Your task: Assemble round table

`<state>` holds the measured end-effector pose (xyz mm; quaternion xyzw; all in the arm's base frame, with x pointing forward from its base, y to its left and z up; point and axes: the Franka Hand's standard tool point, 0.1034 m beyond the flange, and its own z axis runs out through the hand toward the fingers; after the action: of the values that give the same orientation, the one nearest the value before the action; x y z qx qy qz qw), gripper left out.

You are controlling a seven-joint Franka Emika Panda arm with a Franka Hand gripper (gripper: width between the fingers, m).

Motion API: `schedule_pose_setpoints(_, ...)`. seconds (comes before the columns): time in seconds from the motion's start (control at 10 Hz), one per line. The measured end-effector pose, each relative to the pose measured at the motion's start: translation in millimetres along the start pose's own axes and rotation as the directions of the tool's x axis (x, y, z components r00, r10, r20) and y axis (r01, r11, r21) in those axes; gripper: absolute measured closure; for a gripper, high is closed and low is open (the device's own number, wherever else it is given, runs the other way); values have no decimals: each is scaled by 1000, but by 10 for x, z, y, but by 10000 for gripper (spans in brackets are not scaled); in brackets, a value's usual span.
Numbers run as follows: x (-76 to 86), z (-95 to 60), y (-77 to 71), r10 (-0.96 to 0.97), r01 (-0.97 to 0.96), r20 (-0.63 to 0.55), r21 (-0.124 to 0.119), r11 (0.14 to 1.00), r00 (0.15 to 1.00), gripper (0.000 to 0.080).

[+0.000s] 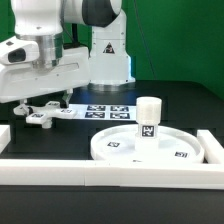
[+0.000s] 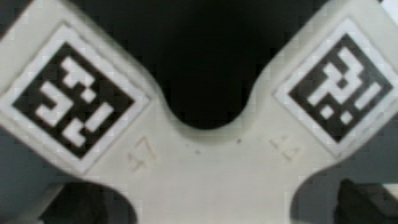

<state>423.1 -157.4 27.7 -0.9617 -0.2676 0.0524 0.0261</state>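
My gripper closes on the foot now, since the dark fingertips stand beside the white hub [image 2: 210,180] of the cross-shaped foot and closing would catch the foot.
The cross-shaped foot [image 2: 199,150] fills the wrist view, white with two black-and-white tags on its arms. In the exterior view it lies low at the left [image 1: 42,115], right under my gripper [image 1: 40,104]. My gripper [image 2: 199,212] straddles the foot's centre. The dark fingertips [image 2: 370,205] sit at the frame's corners, apart from the foot's edges, so the jaws stand open. The large rimmed disc [image 1: 120,148] lies at the exterior view's right with the short tagged cylinder leg [image 1: 148,117] standing upright on it.
The marker board [image 1: 108,110] lies flat behind the disc, next to the foot. Long white border walls run along the front [image 1: 100,172], the right [image 1: 212,145] and the left [image 1: 5,136]. The arm's base [image 1: 108,50] stands at the back.
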Motion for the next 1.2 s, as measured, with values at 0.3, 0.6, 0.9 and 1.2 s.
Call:
schedule_pose_setpoints(0.3,-27,35,4,-11,11,3,1,1000,1000,150)
schedule_pose_setpoints(0.6,-27,37,8,-20,20,4,2,1000,1000,150)
schedule_pose_setpoints(0.9,-28,36,11,-23,23,3,1,1000,1000,353)
schedule_pose_setpoints(1.2,-8,15,-8,-25,25,4,4,1000,1000,353)
